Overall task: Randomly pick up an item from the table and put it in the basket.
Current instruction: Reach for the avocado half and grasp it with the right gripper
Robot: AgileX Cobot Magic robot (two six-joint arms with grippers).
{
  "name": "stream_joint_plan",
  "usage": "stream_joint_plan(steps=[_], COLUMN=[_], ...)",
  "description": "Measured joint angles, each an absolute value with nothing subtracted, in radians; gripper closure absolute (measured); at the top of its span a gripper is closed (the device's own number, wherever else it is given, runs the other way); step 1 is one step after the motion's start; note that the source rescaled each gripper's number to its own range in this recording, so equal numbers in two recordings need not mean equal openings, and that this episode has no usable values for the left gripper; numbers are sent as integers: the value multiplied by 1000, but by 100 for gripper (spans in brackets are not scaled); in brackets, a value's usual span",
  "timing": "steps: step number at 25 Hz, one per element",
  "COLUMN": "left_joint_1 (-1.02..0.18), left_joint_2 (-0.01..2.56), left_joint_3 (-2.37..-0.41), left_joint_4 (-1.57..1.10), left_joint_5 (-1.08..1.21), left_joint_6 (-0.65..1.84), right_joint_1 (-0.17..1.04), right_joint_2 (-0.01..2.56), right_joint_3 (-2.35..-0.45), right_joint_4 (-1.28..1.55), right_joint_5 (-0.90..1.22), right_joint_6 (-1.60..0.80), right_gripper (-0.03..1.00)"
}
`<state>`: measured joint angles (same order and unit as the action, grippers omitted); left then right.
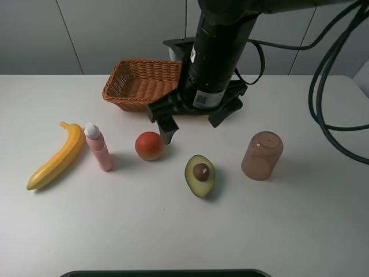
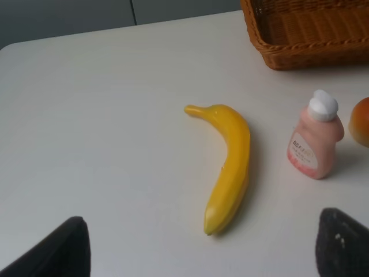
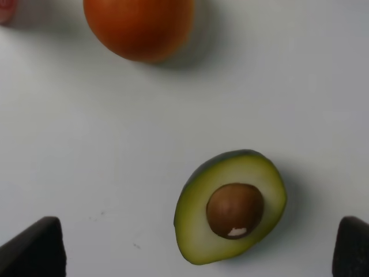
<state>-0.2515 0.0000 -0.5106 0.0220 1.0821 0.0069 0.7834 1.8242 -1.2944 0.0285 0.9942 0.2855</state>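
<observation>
My right gripper will next pick up the halved avocado (image 1: 200,175) by its skin-covered sides, so that an item gets into the wicker basket (image 1: 141,83).
The halved avocado (image 1: 200,175) lies cut side up on the white table (image 1: 300,231), its brown pit showing. My right gripper (image 1: 194,123) hangs open above the table just behind it. In the right wrist view the avocado (image 3: 230,206) sits between the spread fingertips of that gripper (image 3: 193,248). The wicker basket (image 1: 141,83) stands behind the arm, partly hidden by it. My left gripper (image 2: 202,248) is open and empty, high over the table near the banana (image 2: 228,164). The left arm is out of the exterior high view.
A yellow banana (image 1: 56,156), a pink bottle (image 1: 99,147) and a round red-orange fruit (image 1: 150,145) lie left of the avocado. A brown translucent cup (image 1: 262,156) stands to its right. Black cables (image 1: 328,86) hang at the right.
</observation>
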Motion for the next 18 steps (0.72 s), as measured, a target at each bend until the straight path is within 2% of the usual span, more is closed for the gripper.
stream_joint_plan(steps=[18], left_joint_1=[-251], left_joint_2=[0], left_joint_3=[-511], left_joint_4=[22], left_joint_5=[1082], left_joint_6=[7], right_joint_1=[786], right_joint_2=[2046], right_joint_3=[-1295], right_joint_4=[11], right_joint_5=[983], right_joint_6=[343], right_gripper=[-3])
